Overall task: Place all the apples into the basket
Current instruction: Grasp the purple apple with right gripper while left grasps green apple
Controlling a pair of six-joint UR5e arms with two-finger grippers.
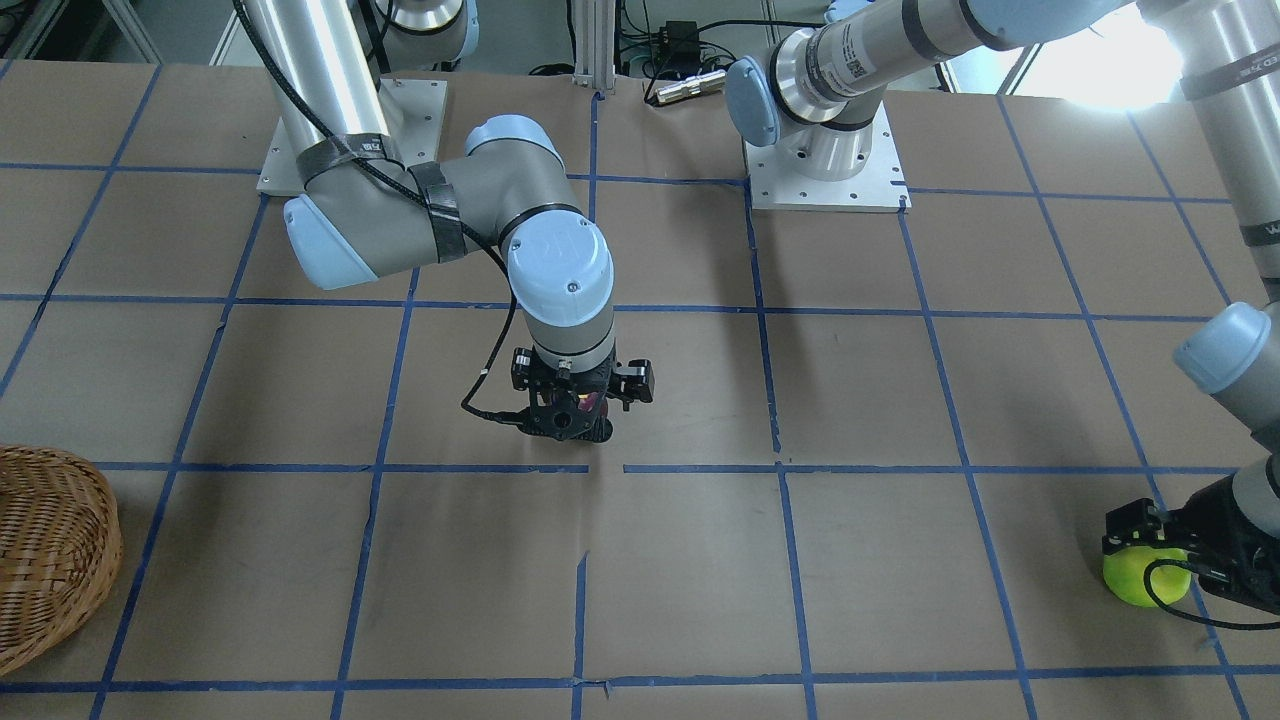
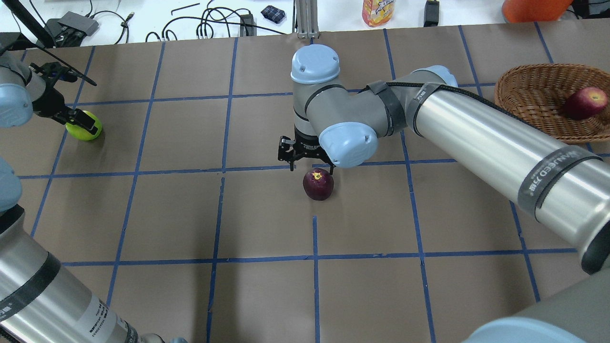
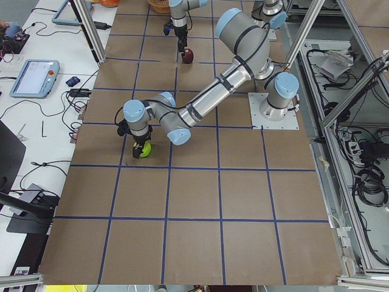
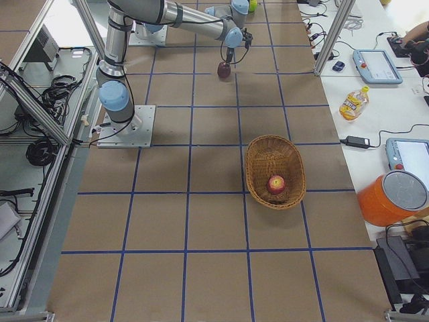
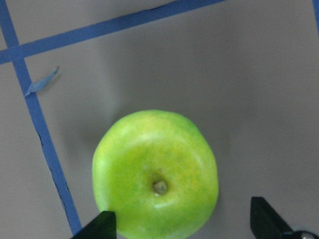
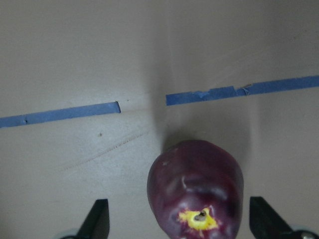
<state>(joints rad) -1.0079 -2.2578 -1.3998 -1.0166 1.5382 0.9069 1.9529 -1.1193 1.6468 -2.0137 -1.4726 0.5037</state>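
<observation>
The left gripper should next grab the lime green apple by its round sides, to get the apples into the basket (image 1: 48,552).
The lime green apple (image 2: 85,126) lies on the table at the far left. My left gripper (image 2: 76,119) is open and straddles it; in the left wrist view the apple (image 5: 155,174) sits between the fingertips (image 5: 266,223), nearer the left one. The dark maroon apple (image 2: 318,184) lies mid-table. My right gripper (image 2: 307,162) is open and low over it, with the apple (image 6: 197,189) between the spread fingers (image 6: 97,221), gaps on both sides. The red apple (image 2: 585,102) lies inside the wicker basket (image 2: 529,95) at the far right.
Brown paper with a blue tape grid (image 2: 221,169) covers the table. A bottle (image 2: 378,12), cables and an orange object (image 2: 533,8) lie beyond the far edge. The right arm's long link (image 2: 500,147) stretches across the table's right half.
</observation>
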